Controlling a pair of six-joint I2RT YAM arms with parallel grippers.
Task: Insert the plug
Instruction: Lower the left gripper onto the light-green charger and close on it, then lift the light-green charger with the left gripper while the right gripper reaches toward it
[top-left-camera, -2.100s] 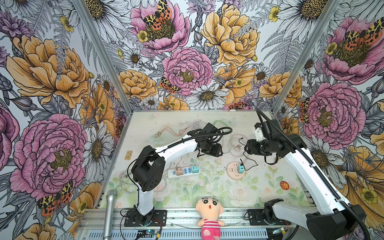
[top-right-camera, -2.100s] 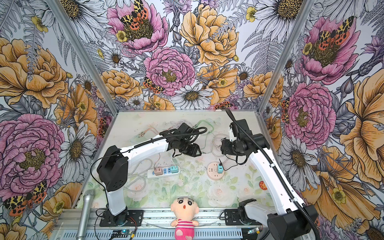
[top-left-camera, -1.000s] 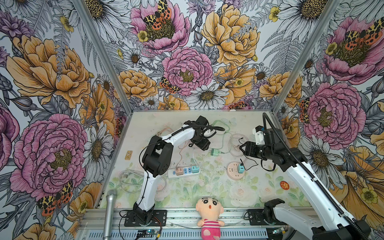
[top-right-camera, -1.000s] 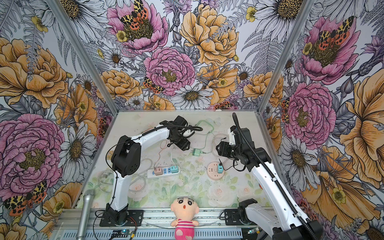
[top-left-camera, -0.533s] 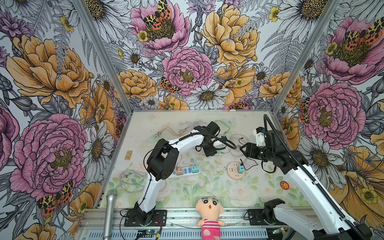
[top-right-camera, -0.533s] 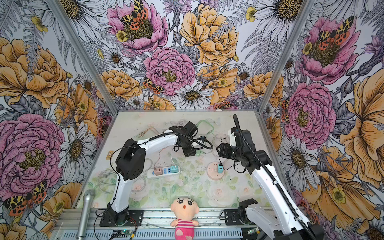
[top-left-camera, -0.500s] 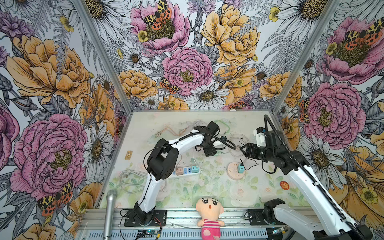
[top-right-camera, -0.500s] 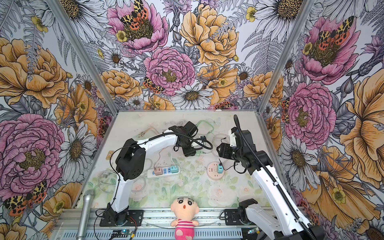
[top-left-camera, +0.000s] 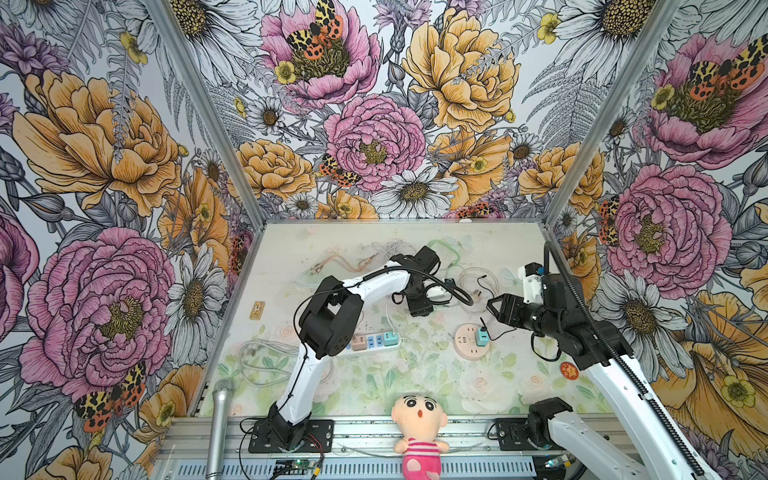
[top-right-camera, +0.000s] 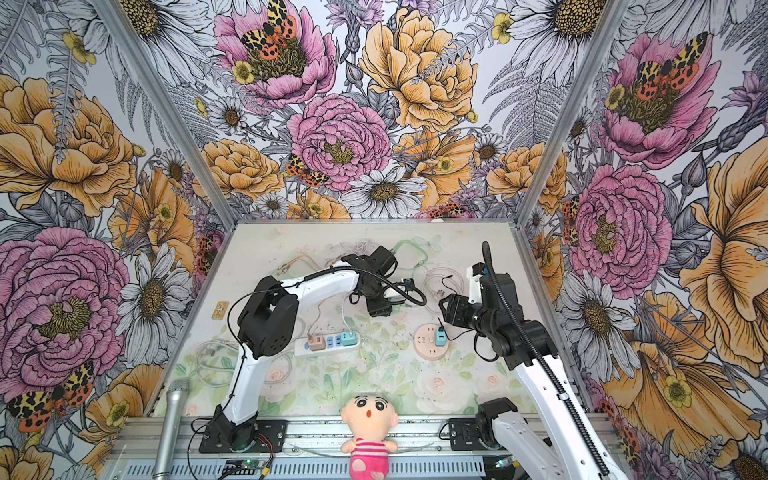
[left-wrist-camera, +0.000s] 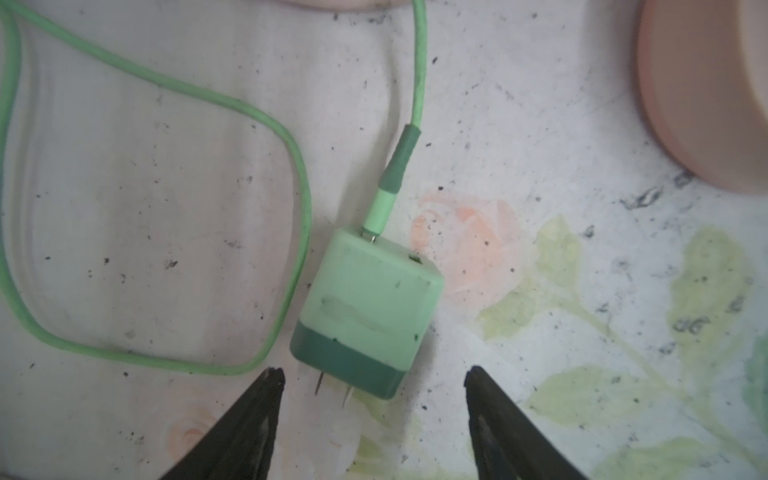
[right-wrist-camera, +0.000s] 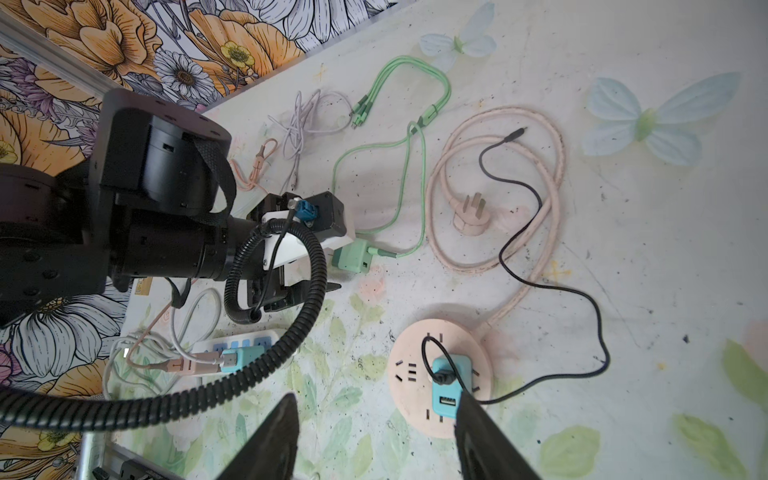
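The left gripper should next grab the sides of the green plug at the prong end, so its cable end stays free for the right gripper to grab and insert.
A green plug (left-wrist-camera: 365, 307) with a green cable lies flat on the table, its two prongs pointing toward my left gripper (left-wrist-camera: 374, 374). That gripper is open, with a fingertip on each side of the prong end and neither touching. In the right wrist view the plug (right-wrist-camera: 353, 259) shows beside the left gripper (right-wrist-camera: 316, 286). In both top views the left gripper (top-left-camera: 419, 309) (top-right-camera: 378, 309) hides the plug. My right gripper (right-wrist-camera: 376, 399) (top-left-camera: 496, 309) is open and empty above the round pink socket (right-wrist-camera: 415, 407) (top-left-camera: 465, 347).
A blue adapter (right-wrist-camera: 449, 382) with a black cable sits in the round socket. A white power strip (top-left-camera: 374, 345) holds pink and blue plugs. A pink cord coil (right-wrist-camera: 469, 216), loose cables at the back, a doll (top-left-camera: 417, 419) and a microphone (top-left-camera: 218, 415) lie around.
My left gripper moved a little to the right and now stands over the green plug, hiding it in the top views. The right arm moved a little toward the front right.
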